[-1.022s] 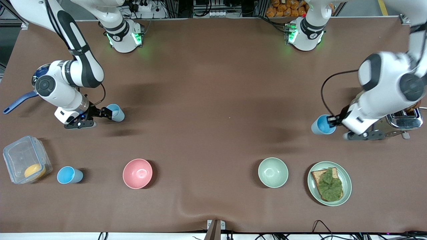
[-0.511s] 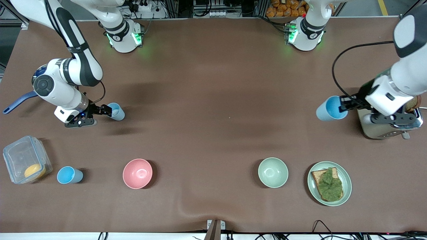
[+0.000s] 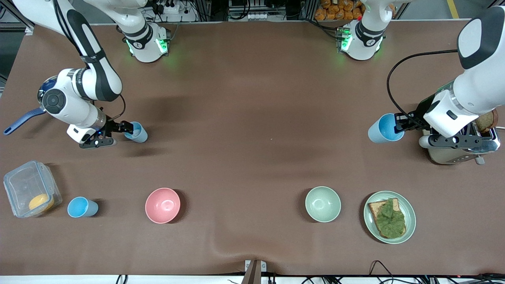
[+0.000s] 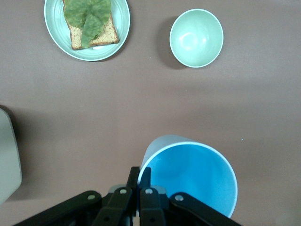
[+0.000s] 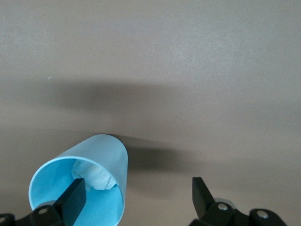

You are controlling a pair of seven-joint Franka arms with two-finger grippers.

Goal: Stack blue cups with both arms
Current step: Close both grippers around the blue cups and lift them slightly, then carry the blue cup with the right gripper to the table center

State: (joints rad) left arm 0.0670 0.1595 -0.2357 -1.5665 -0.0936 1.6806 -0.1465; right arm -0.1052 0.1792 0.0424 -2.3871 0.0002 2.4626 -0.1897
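Note:
The opening of the second blue cup is almost as wide as my open fingers, so I should next pinch that cup by its thin side at the rim (image 3: 126,135) with my right gripper.
My left gripper (image 3: 399,122) is shut on the rim of a blue cup (image 3: 383,128) and holds it, tilted, above the table beside the toaster. In the left wrist view the fingers (image 4: 134,177) pinch the cup's wall (image 4: 188,181). My right gripper (image 3: 128,128) is open at a second blue cup (image 3: 137,133) that stands on the table. In the right wrist view (image 5: 137,188) one finger (image 5: 75,195) is inside this cup (image 5: 94,160), the other well outside; something white lies in it. A third blue cup (image 3: 81,207) stands beside the clear box.
A pink bowl (image 3: 162,205), a pale green bowl (image 3: 322,204) and a plate with bread and lettuce (image 3: 389,217) stand near the front camera. A toaster (image 3: 461,149) is under the left wrist. A clear lidded box (image 3: 29,193) and a blue handle (image 3: 21,120) are at the right arm's end.
The left gripper has lifted its cup off the table and shifted it slightly toward the middle. The right gripper has edged closer to its cup.

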